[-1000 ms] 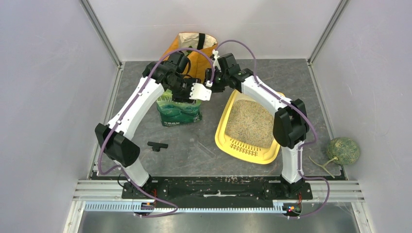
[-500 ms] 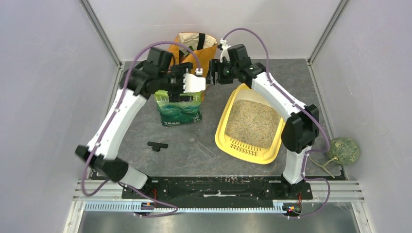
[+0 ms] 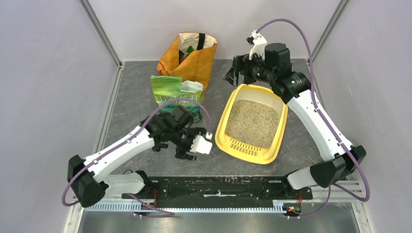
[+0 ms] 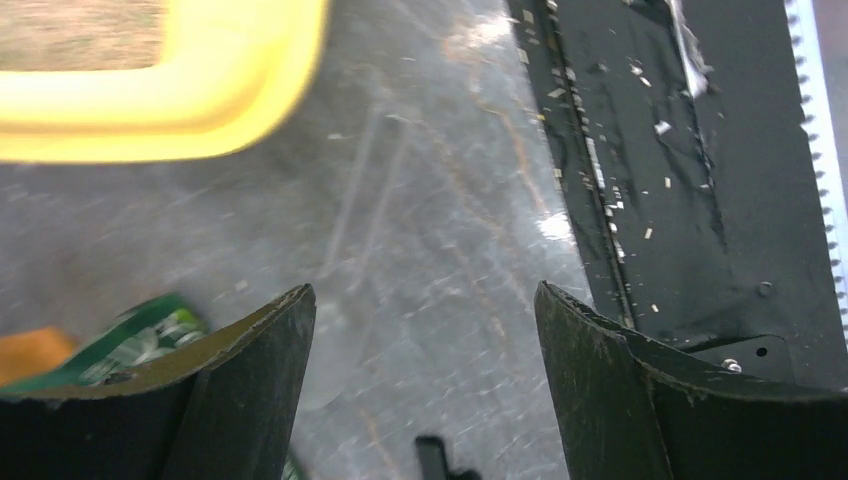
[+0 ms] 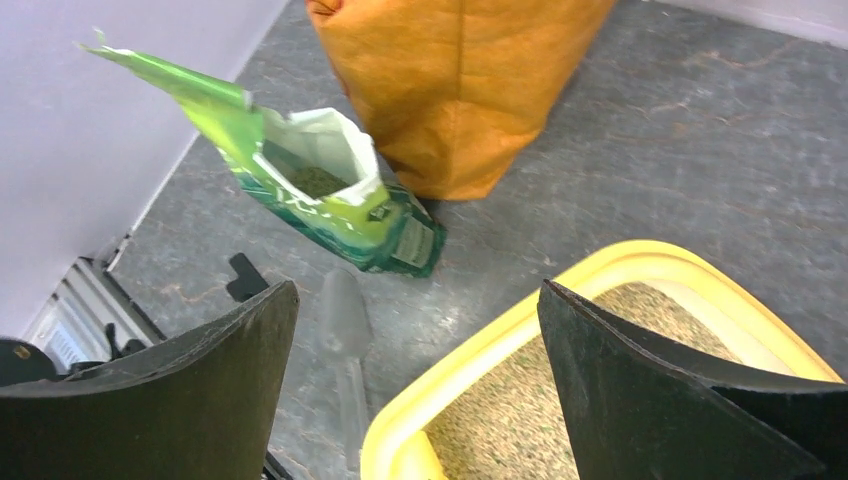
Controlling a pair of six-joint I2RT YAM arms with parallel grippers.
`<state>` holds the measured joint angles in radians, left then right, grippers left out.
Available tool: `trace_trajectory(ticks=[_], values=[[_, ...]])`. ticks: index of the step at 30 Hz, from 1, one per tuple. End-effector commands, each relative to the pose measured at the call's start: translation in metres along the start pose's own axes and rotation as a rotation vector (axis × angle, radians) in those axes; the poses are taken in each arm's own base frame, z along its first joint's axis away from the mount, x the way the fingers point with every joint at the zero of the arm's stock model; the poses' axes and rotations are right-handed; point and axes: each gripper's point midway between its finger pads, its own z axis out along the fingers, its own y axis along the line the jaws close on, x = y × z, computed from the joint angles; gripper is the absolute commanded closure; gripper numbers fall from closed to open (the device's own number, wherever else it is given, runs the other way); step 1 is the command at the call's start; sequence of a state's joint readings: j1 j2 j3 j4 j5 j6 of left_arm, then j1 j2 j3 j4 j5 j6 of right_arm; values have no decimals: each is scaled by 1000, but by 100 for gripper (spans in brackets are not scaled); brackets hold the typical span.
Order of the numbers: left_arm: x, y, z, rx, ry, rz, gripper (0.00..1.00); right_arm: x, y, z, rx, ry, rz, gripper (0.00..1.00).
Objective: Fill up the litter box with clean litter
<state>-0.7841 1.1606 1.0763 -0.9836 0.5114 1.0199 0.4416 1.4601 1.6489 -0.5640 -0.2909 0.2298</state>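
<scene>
The end of the scoop's handle should stay free to hand to my right gripper, so my left gripper needs to grab the clear plastic scoop by its handle near the head [image 4: 352,246].
The yellow litter box [image 3: 222,139] lies right of centre, its floor covered with beige clean litter [image 3: 250,123]. The green litter bag [image 3: 174,91] stands open on its own in front of the orange bag, with more litter [image 5: 315,180] showing in its mouth. My left gripper [image 3: 187,148] hangs open and empty low over the table, between the green bag and the box's near left rim [image 4: 180,110]. My right gripper [image 3: 232,73] is open and empty above the box's far corner [image 5: 470,350].
An orange shopping bag [image 3: 192,56] stands at the back wall. A clear plastic scoop [image 5: 345,320] and a small black clip [image 5: 245,275] lie on the grey table in front of the green bag. The black mounting rail [image 4: 700,200] runs along the near edge.
Both grippers opened and left the top of the green bag. The left arm swung down towards the near edge; the right arm drew back to the right. The bag stays upright.
</scene>
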Motion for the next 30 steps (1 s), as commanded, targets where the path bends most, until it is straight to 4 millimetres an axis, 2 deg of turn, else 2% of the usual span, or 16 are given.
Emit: trace_trajectory(ticks=[1,5,12,22,27,30], values=[[1,6,38,-15,12,104,14,16,-27,-11,60,34,-12,3],[17,13,65,-3,39,168,13,17,-38,-21,73,29,22,3],[49,19,102,23,99,240,12,19,-46,-30,83,25,34,3],[91,34,124,71,147,210,19,23,-45,-31,69,34,53,3],[109,25,126,178,187,202,32,23,-45,-30,63,35,50,3],[112,21,124,210,200,188,53,23,-45,-30,59,35,37,3]])
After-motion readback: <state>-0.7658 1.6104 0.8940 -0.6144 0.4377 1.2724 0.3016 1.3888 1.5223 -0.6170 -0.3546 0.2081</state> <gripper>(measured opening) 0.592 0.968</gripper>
